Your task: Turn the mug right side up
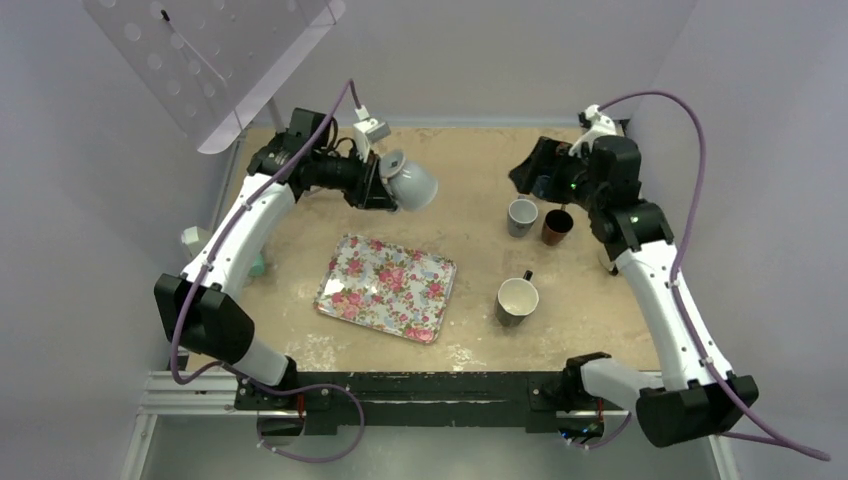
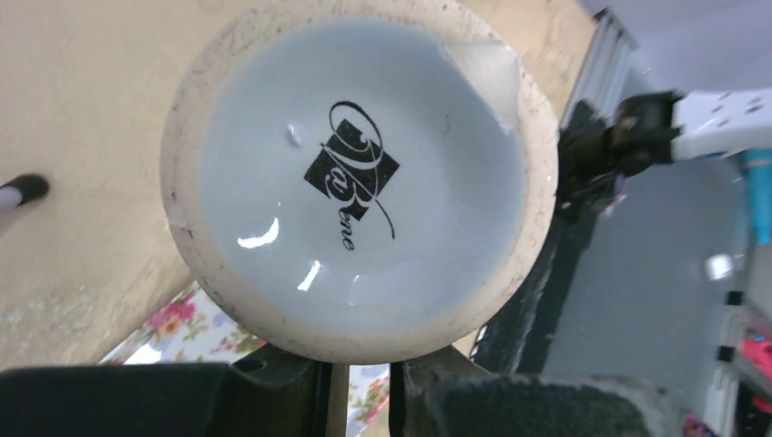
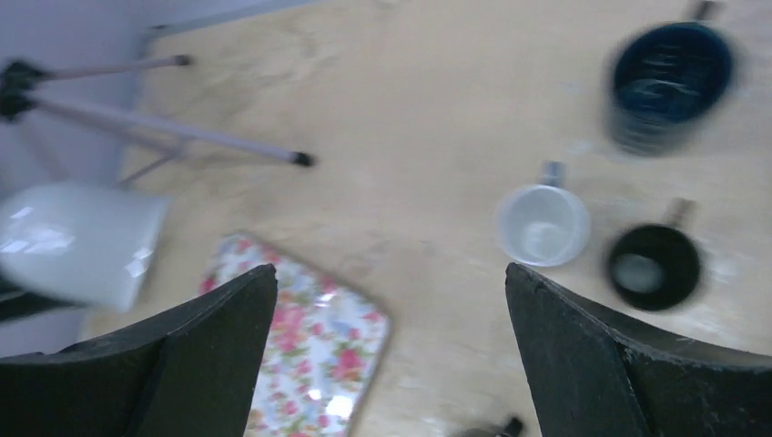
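I need to grab the white mug next with my right gripper by the side at its rim (image 1: 429, 195) (image 3: 146, 249). The mug's base stays free that way, to set the mug right side up.
My left gripper (image 1: 388, 188) is shut on a white mug (image 1: 412, 182) and holds it in the air over the back left of the table, tilted on its side. In the left wrist view the mug's base (image 2: 360, 173), with a black logo, faces the camera just above my gripper (image 2: 360, 366), whose jaws stand close together under it. The mug also shows at the left of the right wrist view (image 3: 82, 241). My right gripper (image 1: 532, 170) is raised at the back right, open and empty (image 3: 391, 291).
A floral tray (image 1: 385, 287) lies mid-table. A grey mug (image 1: 521, 216), a brown mug (image 1: 557, 226) and a dark mug with a pale inside (image 1: 517, 300) stand upright at right. A blue mug (image 3: 669, 82) stands beyond them. A perforated white panel (image 1: 200, 60) hangs at back left.
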`<state>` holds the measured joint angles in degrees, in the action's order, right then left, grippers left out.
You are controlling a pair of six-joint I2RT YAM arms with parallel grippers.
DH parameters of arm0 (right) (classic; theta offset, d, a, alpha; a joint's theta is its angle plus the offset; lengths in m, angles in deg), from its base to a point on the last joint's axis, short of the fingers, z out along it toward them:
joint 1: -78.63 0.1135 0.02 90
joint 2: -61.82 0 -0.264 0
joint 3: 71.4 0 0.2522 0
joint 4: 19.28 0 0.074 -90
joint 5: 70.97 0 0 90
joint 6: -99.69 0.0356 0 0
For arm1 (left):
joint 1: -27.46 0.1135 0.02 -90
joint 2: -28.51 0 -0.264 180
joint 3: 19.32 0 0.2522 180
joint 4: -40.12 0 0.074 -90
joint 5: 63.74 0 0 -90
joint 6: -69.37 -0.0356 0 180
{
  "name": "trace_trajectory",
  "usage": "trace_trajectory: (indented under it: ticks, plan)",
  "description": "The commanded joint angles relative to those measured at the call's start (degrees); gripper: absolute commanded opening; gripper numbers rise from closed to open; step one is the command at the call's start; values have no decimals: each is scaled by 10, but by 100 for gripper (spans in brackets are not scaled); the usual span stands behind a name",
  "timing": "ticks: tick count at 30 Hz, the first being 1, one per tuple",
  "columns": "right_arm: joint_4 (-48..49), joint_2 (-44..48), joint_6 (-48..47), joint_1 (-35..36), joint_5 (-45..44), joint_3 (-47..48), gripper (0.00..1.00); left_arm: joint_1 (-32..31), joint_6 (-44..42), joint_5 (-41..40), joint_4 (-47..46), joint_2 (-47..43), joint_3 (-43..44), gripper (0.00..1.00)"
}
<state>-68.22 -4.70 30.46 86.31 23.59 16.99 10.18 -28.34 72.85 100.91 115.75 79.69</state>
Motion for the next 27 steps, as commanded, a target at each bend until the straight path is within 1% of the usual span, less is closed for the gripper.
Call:
trace_trajectory:
  ticks: [1,4,5,7,12,16,17,19,20,21,22,23,24,25,26,27]
  plan:
    - [223,39,154,94,154,-92,99,2,152,116,-36,22,84,0]
    - [447,71,282,146,196,-185,98,0,211,142,-83,18,84,0]
    - [505,75,318,161,197,-207,98,-2,218,143,-92,15,81,0]
    - [584,66,367,194,192,-229,96,-5,223,141,-98,9,79,0]
    - [673,2,424,253,180,-220,93,-15,233,157,-116,1,66,0]
    - [741,-38,446,263,184,-203,88,-29,236,178,-137,-10,17,0]
    - [746,-37,444,263,172,-199,87,-32,240,184,-147,-15,2,0]
    - [745,-27,434,262,130,-194,80,-36,234,193,-155,-23,-16,0]
    - [739,-21,424,262,115,-189,66,-37,226,198,-151,-25,-19,0]
    - [728,-18,412,262,106,-182,44,-38,218,202,-147,-26,-21,0]
    - [698,-15,395,261,96,-167,17,-37,205,204,-135,-27,-20,0]
    - [651,-12,373,260,79,-148,0,-37,188,198,-115,-27,-17,0]
    - [591,-11,348,258,59,-128,0,-37,165,186,-93,-29,-11,16]
    - [533,-8,322,256,36,-107,0,-37,141,171,-72,-31,-5,41]
    - [472,-4,301,251,8,-89,0,-37,115,155,-50,-32,1,77]
    - [400,4,279,245,-16,-77,0,-35,87,132,-24,-33,10,99]
